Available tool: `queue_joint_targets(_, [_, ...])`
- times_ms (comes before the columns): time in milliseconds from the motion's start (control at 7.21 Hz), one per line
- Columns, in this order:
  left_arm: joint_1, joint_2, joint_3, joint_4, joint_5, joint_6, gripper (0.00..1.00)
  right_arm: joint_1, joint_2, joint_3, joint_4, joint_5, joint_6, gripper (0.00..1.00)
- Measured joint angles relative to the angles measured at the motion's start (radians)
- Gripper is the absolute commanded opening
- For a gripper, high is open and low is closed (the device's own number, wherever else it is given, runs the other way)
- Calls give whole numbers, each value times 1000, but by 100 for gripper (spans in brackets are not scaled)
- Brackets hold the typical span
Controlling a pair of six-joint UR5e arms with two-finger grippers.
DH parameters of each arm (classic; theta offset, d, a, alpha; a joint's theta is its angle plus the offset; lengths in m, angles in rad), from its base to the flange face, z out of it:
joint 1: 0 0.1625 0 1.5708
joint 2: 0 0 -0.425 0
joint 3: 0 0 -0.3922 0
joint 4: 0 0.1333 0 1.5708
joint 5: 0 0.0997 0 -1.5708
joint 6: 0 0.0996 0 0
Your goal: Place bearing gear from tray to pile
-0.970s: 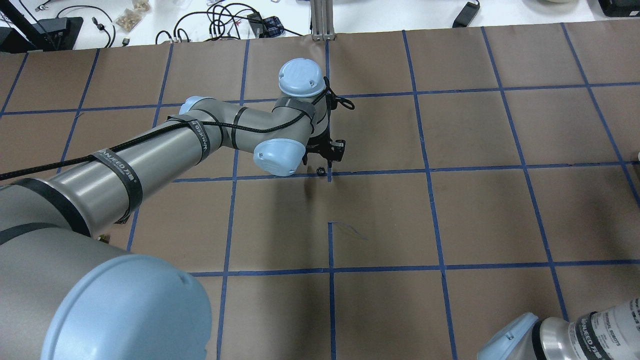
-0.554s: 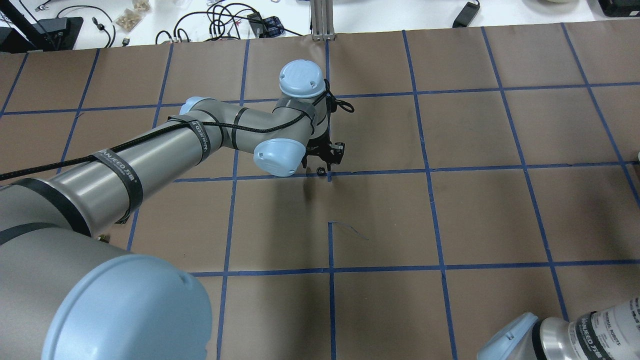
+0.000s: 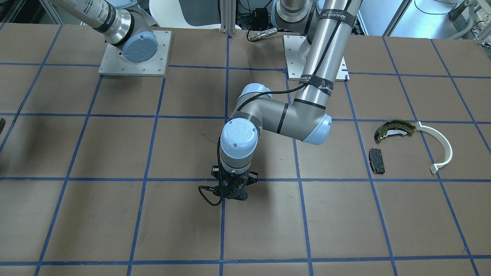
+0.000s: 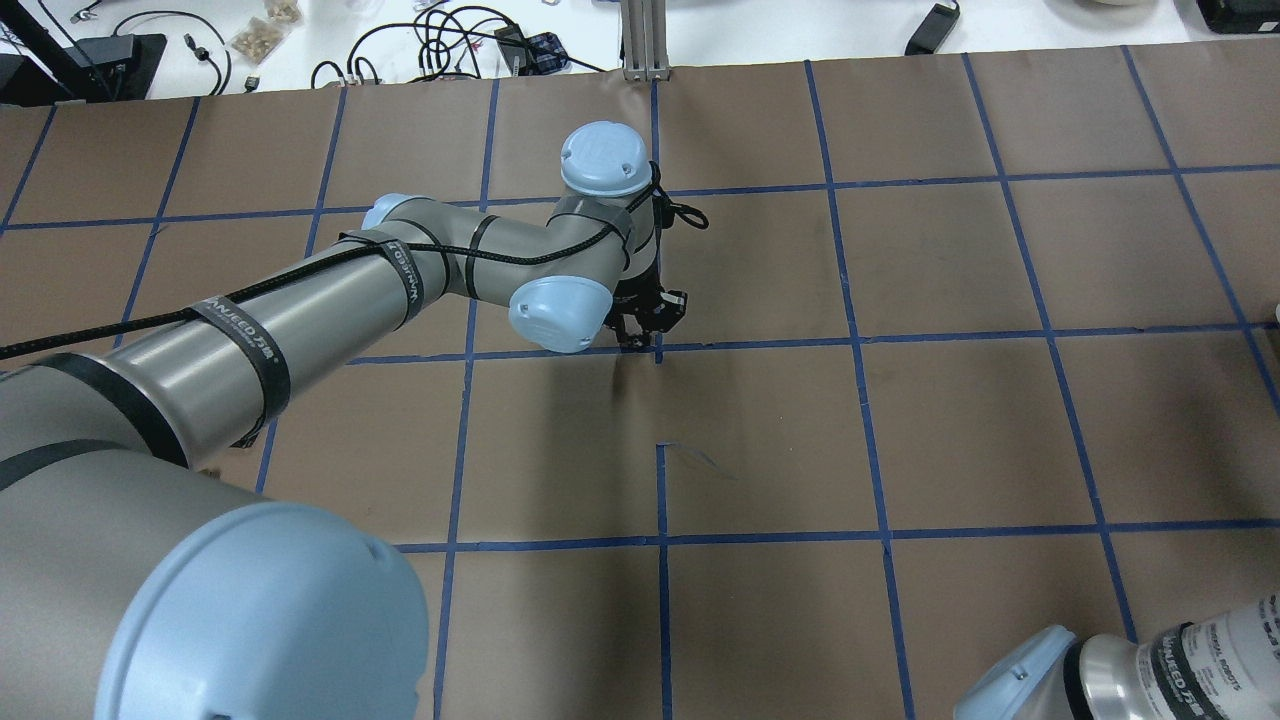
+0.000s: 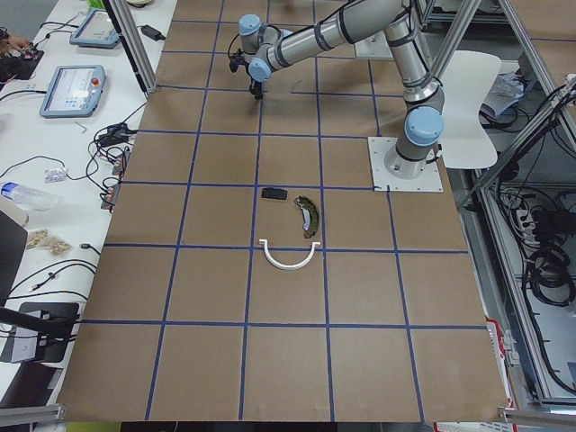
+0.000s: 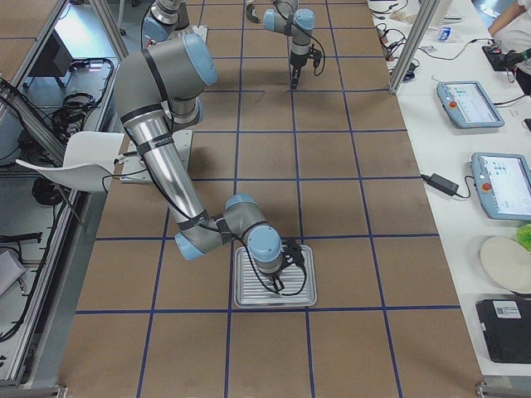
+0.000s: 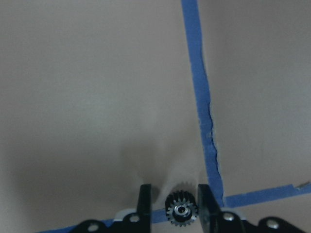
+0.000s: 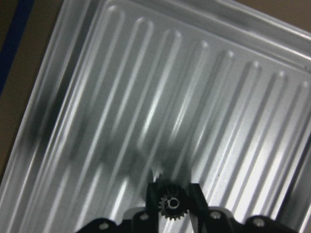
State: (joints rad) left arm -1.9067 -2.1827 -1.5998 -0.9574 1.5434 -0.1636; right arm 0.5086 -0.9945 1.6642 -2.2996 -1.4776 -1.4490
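Observation:
The small black bearing gear needs to go onto the pile. My left gripper will grab it by its toothed rim [image 7: 171, 208] next.
In the left wrist view a small black toothed bearing gear [image 7: 180, 211] lies on the brown table by a blue tape crossing. My left gripper [image 7: 175, 204] is open and straddles it, with a gap at the left finger; it also shows in the overhead view [image 4: 640, 338]. My right gripper [image 8: 171, 196] is shut on a second gear [image 8: 170, 203] over the ribbed metal tray [image 8: 121, 97]. The pile lies apart from both: an olive brake shoe [image 3: 393, 128], a black pad [image 3: 376, 160] and a white arc strip [image 3: 441, 147].
The tray [image 6: 274, 297] sits at the table's right end, under the right arm. The table is brown paper with a blue tape grid. Cables, tablets and clutter line the white bench beyond the far edge [image 4: 450, 40].
My left gripper has come down over the gear on the table, which showed just below the fingers before and now sits between them. The right arm's base has not moved.

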Motion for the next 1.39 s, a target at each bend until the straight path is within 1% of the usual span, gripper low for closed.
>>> queue_joint_targets(277, [3, 6, 5, -12, 1, 2, 0, 27, -35, -2, 11, 8, 4, 16])
queue_joint_targets(416, [13, 23, 20, -55, 4, 9, 0, 73, -89, -2, 35, 24, 11, 16])
queue_joint_targets(554, [41, 41, 61, -141, 21, 25, 0, 141, -146, -1, 78, 35, 22, 16])
queue_joint_targets(693, [98, 60, 133, -270, 49, 65, 0, 227, -186, 3, 126, 40, 59, 16])
queue_joint_targets(832, [179, 77, 216, -399, 66, 124, 0, 324, -208, 12, 176, 43, 150, 17])
queue_joint_targets(970, [272, 91, 285, -495, 74, 187, 0, 441, -217, 25, 209, 50, 298, 17])
queue_joint_targets(1109, [360, 103, 323, -547, 78, 252, 0, 568, -219, 37, 222, 57, 465, 17])
queue_joint_targets(1386, [539, 110, 340, -571, 98, 377, 0, 827, -216, 48, 202, 63, 808, 17])
